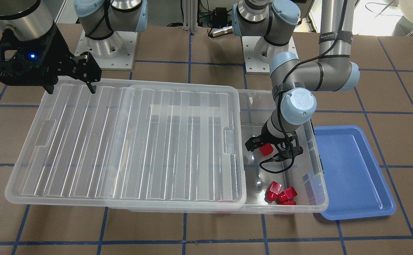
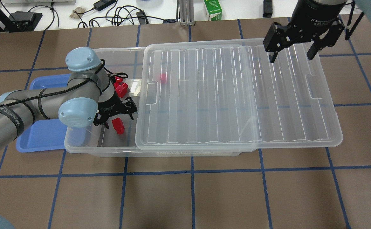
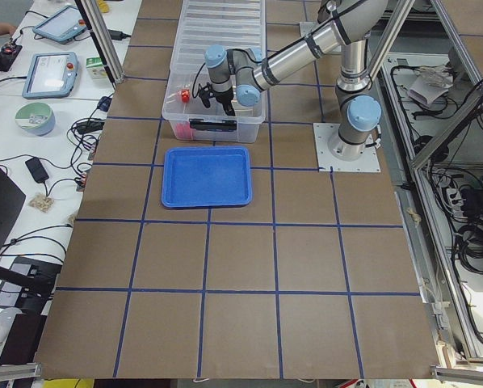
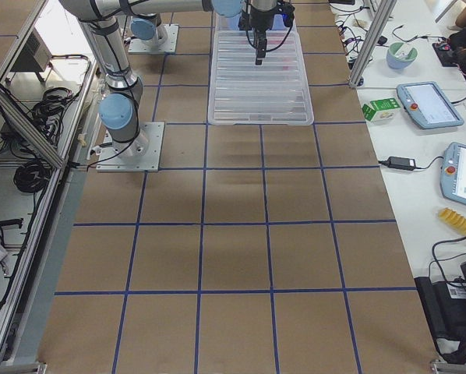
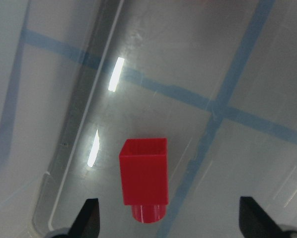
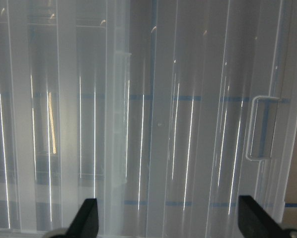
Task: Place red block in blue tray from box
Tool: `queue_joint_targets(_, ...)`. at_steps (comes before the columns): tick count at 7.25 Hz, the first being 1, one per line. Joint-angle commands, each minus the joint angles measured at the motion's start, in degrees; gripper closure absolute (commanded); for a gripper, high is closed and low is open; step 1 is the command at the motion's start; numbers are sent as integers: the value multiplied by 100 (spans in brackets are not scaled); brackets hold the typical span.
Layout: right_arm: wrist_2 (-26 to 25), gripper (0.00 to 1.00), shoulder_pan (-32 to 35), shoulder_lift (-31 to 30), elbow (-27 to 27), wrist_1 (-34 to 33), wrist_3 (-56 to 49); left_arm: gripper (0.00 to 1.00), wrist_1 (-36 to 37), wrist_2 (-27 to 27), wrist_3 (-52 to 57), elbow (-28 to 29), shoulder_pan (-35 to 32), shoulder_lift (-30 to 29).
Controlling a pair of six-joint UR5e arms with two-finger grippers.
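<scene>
I should next use my left gripper to grab the red block by its square body (image 1: 266, 149), so that I can place it in the blue tray (image 1: 353, 174).
The box (image 2: 83, 144) is a clear bin whose ribbed lid (image 2: 236, 95) is slid aside, leaving one end uncovered. My left gripper (image 2: 119, 120) is open inside that end, just above a red block (image 2: 118, 125) lying on the bin floor. In the left wrist view the block (image 5: 144, 178) lies between the open fingertips (image 5: 89, 218), not touching them. The blue tray (image 2: 42, 136) lies beside the bin, and the front view shows it holding nothing (image 1: 351, 170). My right gripper (image 2: 291, 54) is open and empty above the lid's far end.
Several more red blocks (image 2: 120, 87) are clustered at the bin's near wall, also seen in the front view (image 1: 280, 193). Another red block (image 2: 163, 78) shows through the lid. The bin walls (image 1: 312, 198) close in the left gripper. Both arm bases (image 1: 103, 46) stand behind the bin.
</scene>
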Motion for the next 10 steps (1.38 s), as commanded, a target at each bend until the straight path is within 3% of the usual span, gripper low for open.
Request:
queue_joint_targets(1,2,0,0,7,3,0,-5,0,205,34,82,-7,6,-75)
queue_joint_targets(4,2,0,0,7,-5,0,-5,0,284,26,56,-164,32,-128)
queue_joint_targets(5,2,0,0,-2,3,0,3,5,284,26,65,-156,32,-128)
queue_joint_targets(7,-15,0,0,7,-32,-17,3,47,284,26,38,-165,58,-146)
queue_joint_targets(8,-24,0,0,16,-41,-26,3,63,284,26,91,-147,67,-146)
queue_joint_targets(10,-85,0,-9,77,-67,-96,21,81,284,34,861,-42,85,-85)
